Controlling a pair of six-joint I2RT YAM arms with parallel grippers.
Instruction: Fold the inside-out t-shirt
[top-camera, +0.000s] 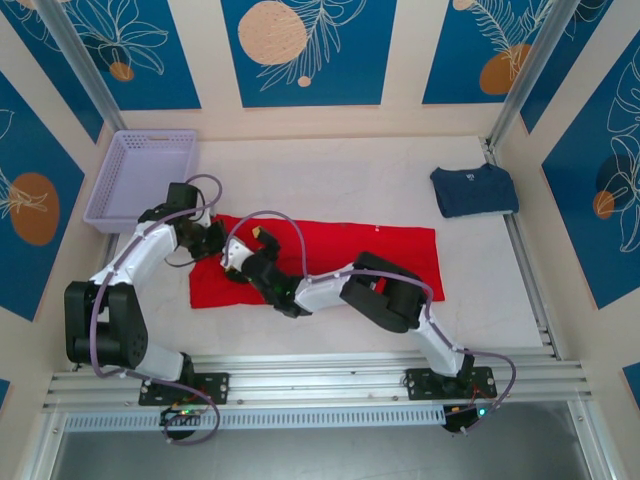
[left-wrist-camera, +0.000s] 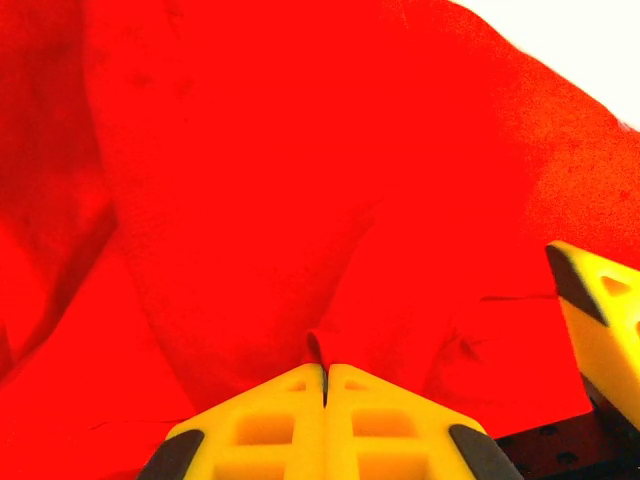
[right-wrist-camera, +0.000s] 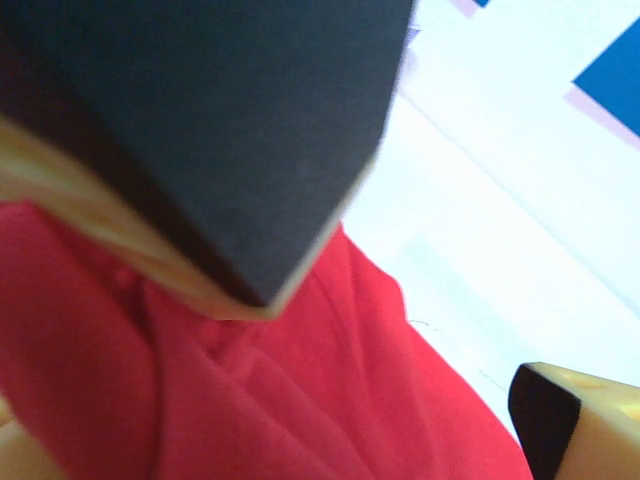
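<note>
The red t-shirt lies spread around the small fold at my left gripper's fingers. It is time to open my left gripper now, so the fold would end on the t-shirt itself.
The bright red t-shirt (top-camera: 340, 255) lies as a long flat band across the middle of the table. My left gripper (top-camera: 208, 240) is at its left end. In the left wrist view its yellow fingers (left-wrist-camera: 290, 420) are pressed together, and my left gripper (left-wrist-camera: 325, 372) is shut on a small ridge of the red t-shirt (left-wrist-camera: 250, 200). My right gripper (top-camera: 245, 252) hovers just right of it over the same end. In the right wrist view my right gripper (right-wrist-camera: 395, 350) is open, its jaws wide apart above the rumpled red t-shirt (right-wrist-camera: 260, 400).
A lavender basket (top-camera: 140, 180) stands at the back left, close to the left arm. A folded navy t-shirt (top-camera: 475, 190) lies at the back right. One yellow finger of the other gripper (left-wrist-camera: 600, 320) shows at the right of the left wrist view.
</note>
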